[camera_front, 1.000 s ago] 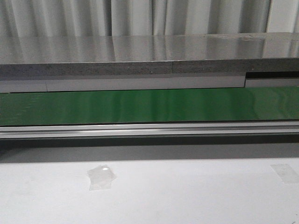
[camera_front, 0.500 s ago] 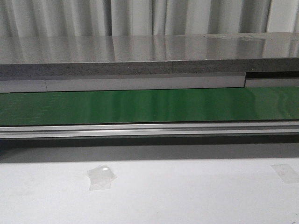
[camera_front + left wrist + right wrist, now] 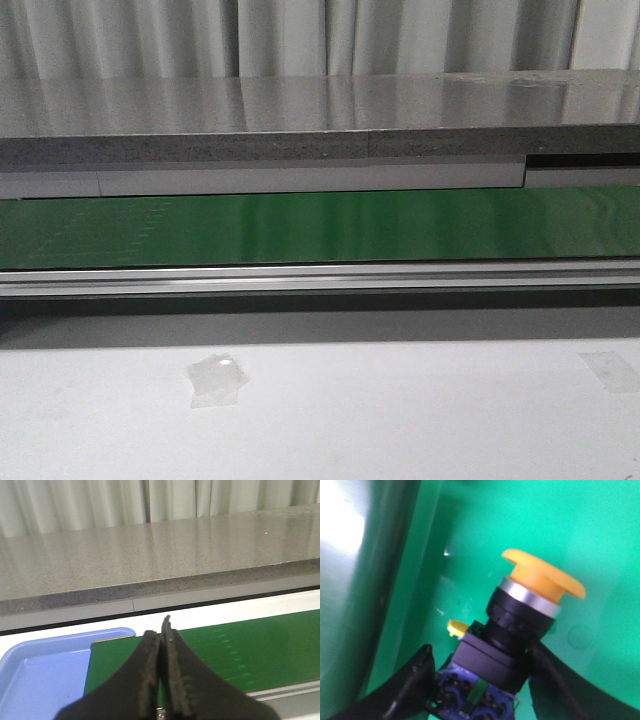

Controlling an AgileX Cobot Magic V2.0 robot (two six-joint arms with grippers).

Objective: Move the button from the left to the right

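Observation:
The button's orange cap hangs inside the green container, low over the container's bottom, so it is time for my right gripper to release the button (image 3: 472, 692).
The button (image 3: 542, 577) has a round yellow-orange cap, a silver ring and a black body on a blue base with a green mark. It shows only in the right wrist view, tilted, between the fingers of my right gripper (image 3: 481, 655), which is shut on its body and base. It hangs over the smooth floor of a green container (image 3: 580, 515). My left gripper (image 3: 160, 630) is shut and empty over the left end of the green belt (image 3: 240, 645). Neither gripper nor the button shows in the front view.
The green conveyor belt (image 3: 320, 225) runs across between a grey stone ledge (image 3: 300, 110) and a metal rail (image 3: 320, 278). A blue tray (image 3: 65, 637) lies at the belt's left end. Two tape patches (image 3: 215, 380) (image 3: 610, 370) lie on the white table. The green container's wall (image 3: 395, 580) stands beside the button.

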